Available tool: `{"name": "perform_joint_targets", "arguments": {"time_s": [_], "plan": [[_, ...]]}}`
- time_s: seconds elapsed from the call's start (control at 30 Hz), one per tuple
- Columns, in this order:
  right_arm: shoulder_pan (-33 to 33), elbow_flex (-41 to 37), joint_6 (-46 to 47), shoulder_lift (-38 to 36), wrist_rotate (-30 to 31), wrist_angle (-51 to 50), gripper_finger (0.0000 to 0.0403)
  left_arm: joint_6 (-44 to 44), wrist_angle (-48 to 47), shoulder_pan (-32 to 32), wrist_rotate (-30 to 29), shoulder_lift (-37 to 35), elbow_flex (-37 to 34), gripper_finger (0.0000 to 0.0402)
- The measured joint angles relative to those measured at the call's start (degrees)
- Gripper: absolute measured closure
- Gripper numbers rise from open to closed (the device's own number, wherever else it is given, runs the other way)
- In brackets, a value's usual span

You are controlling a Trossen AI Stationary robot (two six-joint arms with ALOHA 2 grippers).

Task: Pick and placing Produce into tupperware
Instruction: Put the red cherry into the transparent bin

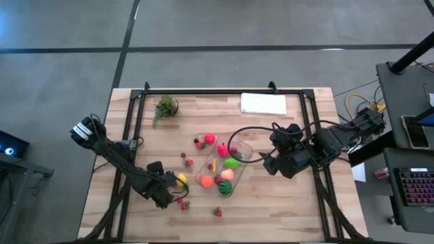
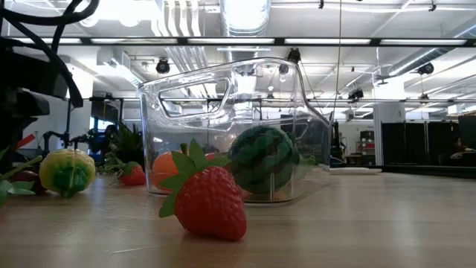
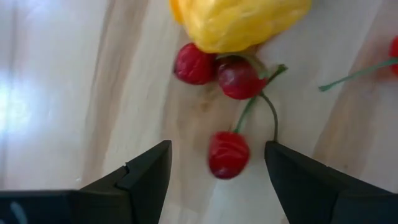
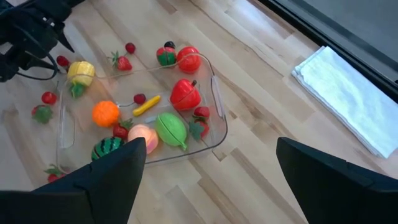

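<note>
My left gripper closes now, since its fingers stand low beside the small red cherry (image 3: 228,154) in the left wrist view and closing now would catch the cherry.
The clear tupperware (image 1: 224,166) lies on the table's middle and holds several produce pieces: a green one (image 4: 171,129), a red pepper (image 4: 185,93), an orange (image 4: 106,113) and a watermelon (image 2: 262,158). My left gripper (image 3: 217,180) is open, low over the table near the tub's left end. A small red cherry (image 3: 228,154) lies between its fingers, untouched, close to two more cherries (image 3: 239,78) beside a yellow piece (image 3: 239,22). My right gripper (image 4: 211,180) is open and empty, held above the table to the right of the tub.
Loose strawberries lie on the table near the front (image 1: 218,212) and left of the tub (image 1: 188,161). A potted plant (image 1: 165,106) stands at the far left and a white sheet (image 1: 263,103) lies at the far right. Black frame rails (image 1: 224,92) border the table.
</note>
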Motion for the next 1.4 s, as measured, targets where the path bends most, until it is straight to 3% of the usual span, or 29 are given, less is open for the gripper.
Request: {"name": "perform_joint_targets", "arguments": {"time_s": [0.3,0.67,0.87,1.2,1.4], "plan": [[0.0,0.0,0.0,0.0,1.4,0.0,0.0051,0.0,2.0,0.0,2.5,0.0,-0.4,0.0168],[0.0,0.0,-0.4,0.0,1.5,0.0,0.0051,0.0,2.3,0.0,2.3,0.0,-0.4,0.0283],[0.0,0.0,-0.4,0.0,1.5,0.0,0.0051,0.1,2.4,0.0,1.2,0.0,-0.4,0.0323],[0.0,0.0,-0.4,0.0,1.5,0.0,0.0051,-0.9,1.1,0.0,1.9,0.0,0.6,0.0333],[0.0,0.0,-0.4,0.0,1.5,0.0,0.0051,-3.0,-5.1,-0.1,4.8,-3.1,6.2,0.0334]]}}
